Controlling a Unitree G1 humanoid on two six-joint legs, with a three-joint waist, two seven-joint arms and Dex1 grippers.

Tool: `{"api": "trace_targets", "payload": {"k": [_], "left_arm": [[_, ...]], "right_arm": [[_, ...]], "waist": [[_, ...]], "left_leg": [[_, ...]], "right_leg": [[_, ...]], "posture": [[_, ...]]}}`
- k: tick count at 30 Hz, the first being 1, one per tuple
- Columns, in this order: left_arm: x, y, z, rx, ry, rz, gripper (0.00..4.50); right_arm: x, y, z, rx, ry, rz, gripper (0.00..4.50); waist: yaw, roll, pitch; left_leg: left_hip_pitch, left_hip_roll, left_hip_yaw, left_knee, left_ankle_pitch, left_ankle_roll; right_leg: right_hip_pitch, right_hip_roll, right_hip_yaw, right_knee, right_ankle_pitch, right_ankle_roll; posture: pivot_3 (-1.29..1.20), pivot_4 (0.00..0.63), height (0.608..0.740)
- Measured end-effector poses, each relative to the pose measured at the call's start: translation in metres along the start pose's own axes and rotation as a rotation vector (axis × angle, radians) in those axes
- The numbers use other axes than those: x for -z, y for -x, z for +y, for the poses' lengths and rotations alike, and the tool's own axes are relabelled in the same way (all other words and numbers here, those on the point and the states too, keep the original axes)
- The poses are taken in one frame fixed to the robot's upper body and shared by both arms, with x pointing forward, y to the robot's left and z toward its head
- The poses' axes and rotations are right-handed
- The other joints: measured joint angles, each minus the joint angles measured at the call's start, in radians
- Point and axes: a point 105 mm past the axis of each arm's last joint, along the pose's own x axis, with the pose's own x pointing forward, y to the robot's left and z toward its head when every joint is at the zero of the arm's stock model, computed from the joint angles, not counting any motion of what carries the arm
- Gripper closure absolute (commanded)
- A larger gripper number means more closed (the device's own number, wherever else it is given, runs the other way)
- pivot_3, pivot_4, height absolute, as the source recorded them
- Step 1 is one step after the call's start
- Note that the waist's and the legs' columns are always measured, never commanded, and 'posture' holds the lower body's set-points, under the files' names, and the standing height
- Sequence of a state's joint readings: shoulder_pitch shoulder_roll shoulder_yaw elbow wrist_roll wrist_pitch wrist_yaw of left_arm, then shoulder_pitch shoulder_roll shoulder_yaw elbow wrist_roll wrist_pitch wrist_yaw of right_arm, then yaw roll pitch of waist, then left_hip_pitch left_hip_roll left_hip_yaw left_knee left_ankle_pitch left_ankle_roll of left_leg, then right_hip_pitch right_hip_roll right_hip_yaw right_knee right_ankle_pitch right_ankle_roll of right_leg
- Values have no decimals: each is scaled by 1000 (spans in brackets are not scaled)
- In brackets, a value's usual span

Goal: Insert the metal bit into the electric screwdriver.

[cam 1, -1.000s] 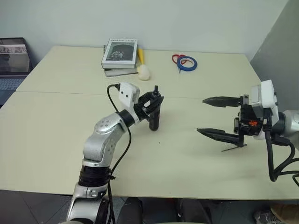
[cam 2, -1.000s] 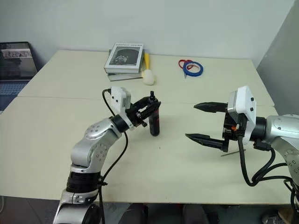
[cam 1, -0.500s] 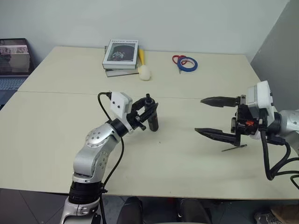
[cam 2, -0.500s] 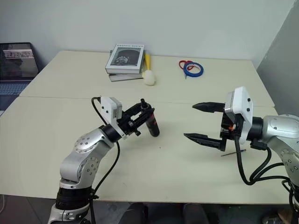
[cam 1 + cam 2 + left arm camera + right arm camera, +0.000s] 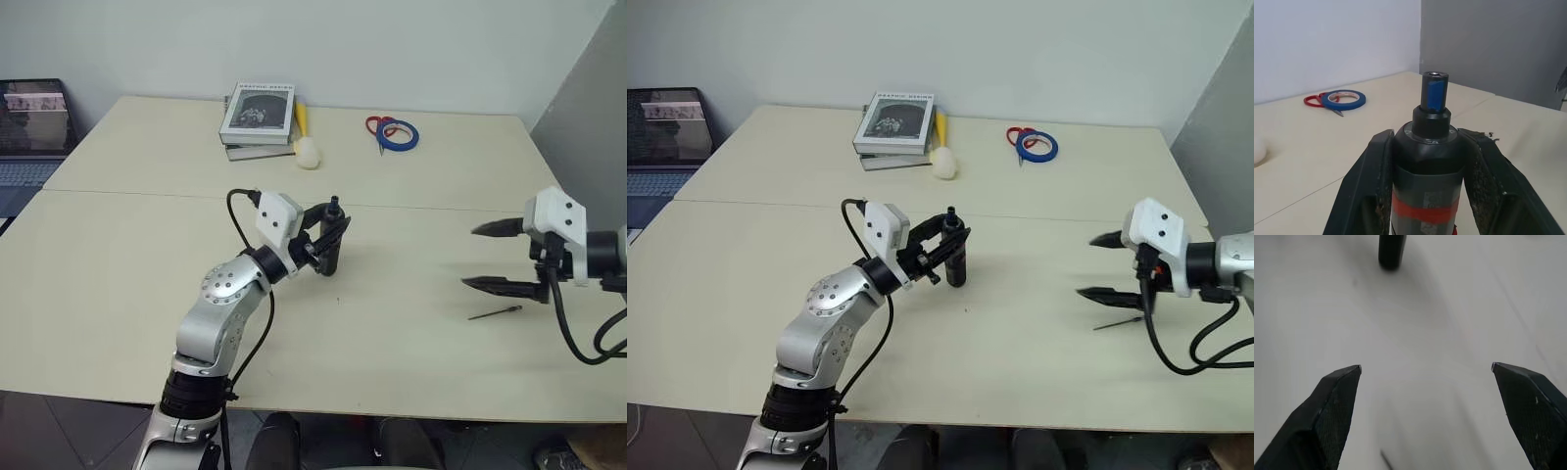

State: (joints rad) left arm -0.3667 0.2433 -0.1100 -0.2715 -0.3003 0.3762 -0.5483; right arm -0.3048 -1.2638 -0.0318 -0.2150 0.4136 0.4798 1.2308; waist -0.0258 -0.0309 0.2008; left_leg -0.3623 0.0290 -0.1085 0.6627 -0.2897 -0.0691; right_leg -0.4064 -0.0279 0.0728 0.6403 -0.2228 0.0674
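Note:
Next, my right gripper takes hold of the metal bit, long and thin with one thicker end (image 5: 515, 309), by the bit's body (image 5: 504, 312) beside that thicker end, so that this end stays free to go into the screwdriver.
The electric screwdriver (image 5: 329, 253), black with a red band, stands nearly upright near the table's middle. My left gripper (image 5: 331, 235) is shut on its body. The left wrist view shows the two fingers (image 5: 1374, 181) clamped on either side of the screwdriver (image 5: 1430, 147), whose socket end points upward. The metal bit (image 5: 495, 313), a thin dark rod, lies flat on the table at the right. My right gripper (image 5: 470, 257) hangs open well above and slightly behind the metal bit, holding nothing. In the right wrist view the right gripper (image 5: 1425, 366) has its fingers wide apart over bare table.
At the table's far side lie a stack of books (image 5: 257, 113), a yellow-handled tool with a white head (image 5: 307, 152), and a blue tape roll (image 5: 400, 134) beside red scissors. A laptop (image 5: 29, 127) stands off the left edge. A grey wall (image 5: 588, 108) borders the right side.
My right gripper has swung right and downward, still open, and now points more steeply at the table. The metal bit now lies uncovered. The left gripper keeps its hold on the screwdriver.

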Motion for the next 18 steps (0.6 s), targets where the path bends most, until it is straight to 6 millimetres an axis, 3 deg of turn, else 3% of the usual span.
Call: {"api": "trace_targets", "payload": {"k": [2, 6, 13, 18], "left_arm": [[0, -2, -3, 5, -13, -2, 2862], [1, -4, -6, 10, -20, -4, 2862], [1, -1, -11, 11, -12, -18, 2862], [1, 1, -12, 8, -9, -16, 2862]], "right_arm": [[19, -4, 3, -67, 15, 84, 0], [39, -9, 2, -139, 78, 185, 0], [64, -21, -2, -208, 142, 292, 0], [68, -26, -9, -212, 163, 308, 0]], "waist": [[-1, 1, 0], [-1, 4, -2], [1, 4, -2], [0, 4, -2]], "left_leg": [[0, 0, 0, 0, 0, 0], [0, 0, 0, 0, 0, 0], [-1, 0, 0, 0, 0, 0], [0, -1, 0, 0, 0, 0]], "right_leg": [[0, 0, 0, 0, 0, 1], [0, 0, 0, 0, 1, 2], [0, -1, 0, 0, 1, 2], [0, -1, 0, 0, 1, 2]], "posture": [[0, 150, 740], [0, 150, 740], [0, 150, 740], [0, 150, 740]]}}
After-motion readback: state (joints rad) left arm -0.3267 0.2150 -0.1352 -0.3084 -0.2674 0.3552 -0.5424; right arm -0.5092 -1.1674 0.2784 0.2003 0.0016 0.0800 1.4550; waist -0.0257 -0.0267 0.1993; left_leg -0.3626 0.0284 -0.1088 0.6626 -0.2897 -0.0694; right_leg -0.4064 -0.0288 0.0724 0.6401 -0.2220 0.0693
